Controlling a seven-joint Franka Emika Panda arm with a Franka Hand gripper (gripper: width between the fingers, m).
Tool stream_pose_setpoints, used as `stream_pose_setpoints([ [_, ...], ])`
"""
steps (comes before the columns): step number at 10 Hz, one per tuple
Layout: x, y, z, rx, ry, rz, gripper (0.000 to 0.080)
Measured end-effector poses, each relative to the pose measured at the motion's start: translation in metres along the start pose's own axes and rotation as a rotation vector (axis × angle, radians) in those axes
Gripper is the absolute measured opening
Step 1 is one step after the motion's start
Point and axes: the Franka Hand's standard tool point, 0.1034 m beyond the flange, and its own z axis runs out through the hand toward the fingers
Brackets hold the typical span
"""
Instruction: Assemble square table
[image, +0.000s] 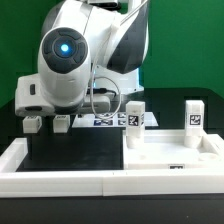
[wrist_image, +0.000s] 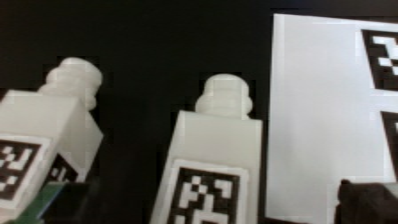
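Note:
I should close: the tagged leg block (wrist_image: 206, 180) beside the marker board is between my fingers.
The square table's white slab (image: 165, 152) lies at the exterior view's right. Two tagged leg blocks (image: 134, 118) (image: 193, 115) stand upright at its far corners. Two more leg blocks (image: 35, 123) (image: 60, 122) lie on the black table at the left, under my arm. The wrist view shows these two side by side (wrist_image: 54, 115) (wrist_image: 217, 140), round pegs pointing away. My gripper (wrist_image: 210, 205) is open just above them. Its dark fingertips (wrist_image: 365, 200) stand on either side of the leg nearer the marker board, apart from it.
The marker board (image: 105, 120) (wrist_image: 329, 90) lies flat behind the slab, right beside the lying legs. A long white U-shaped border wall (image: 60, 185) runs along the front and the sides. The arm's bulky body (image: 70, 55) hides the far left of the table.

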Motion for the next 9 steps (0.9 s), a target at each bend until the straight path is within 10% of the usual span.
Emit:
stream_pose_setpoints([
  [9,0.0027,-0.0012,0.0062,-0.001,-0.007,-0.005,0.0634],
])
